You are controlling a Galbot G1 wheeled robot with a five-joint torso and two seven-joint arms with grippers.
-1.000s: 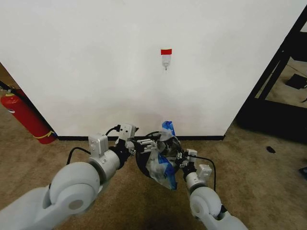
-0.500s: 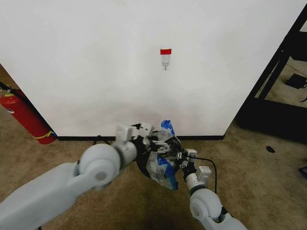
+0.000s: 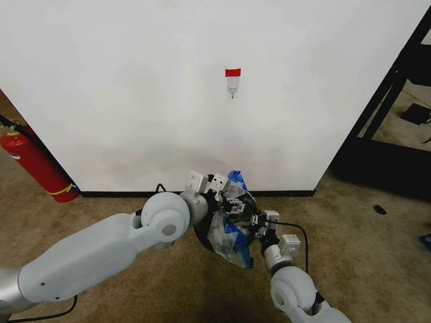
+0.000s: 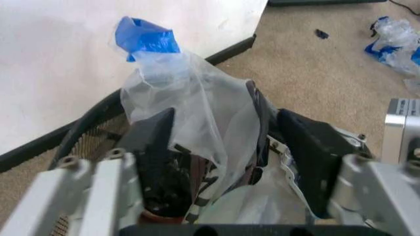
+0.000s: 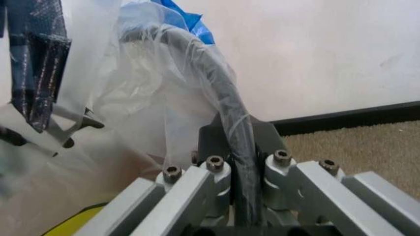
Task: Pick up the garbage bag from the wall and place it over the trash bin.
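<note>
I should grab the garbage bag next with my left gripper, by the raised fold between its fingers, because the thin plastic [image 3: 227, 237] hangs loose over the bin.
The garbage bag [image 3: 230, 237], thin clear plastic with blue print, lies draped over the black mesh trash bin [image 3: 200, 232] at the foot of the wall [image 3: 135, 101]. My left gripper [image 3: 225, 202] is above the bin. In the left wrist view it [image 4: 229, 130] is open, its black fingers [image 4: 154, 142] on either side of a raised fold of the bag [image 4: 196, 108] and the bin's rim [image 4: 92, 132]. My right gripper [image 5: 239, 147] is shut on the bag-covered rim [image 5: 220, 88] at the bin's right side [image 3: 250, 221]. The white hook [image 3: 232, 86] under red tape is bare.
A red fire extinguisher [image 3: 34, 165] leans at the wall's left end. A black frame [image 3: 390, 101] stands to the right of the wall. Scraps of plastic [image 4: 394, 37] and a small dark object [image 3: 380, 210] lie on the brown carpet.
My left arm has swung in toward the bin, its gripper moving right and over the bag. The right gripper has stayed on the rim, and the bag has hardly shifted.
</note>
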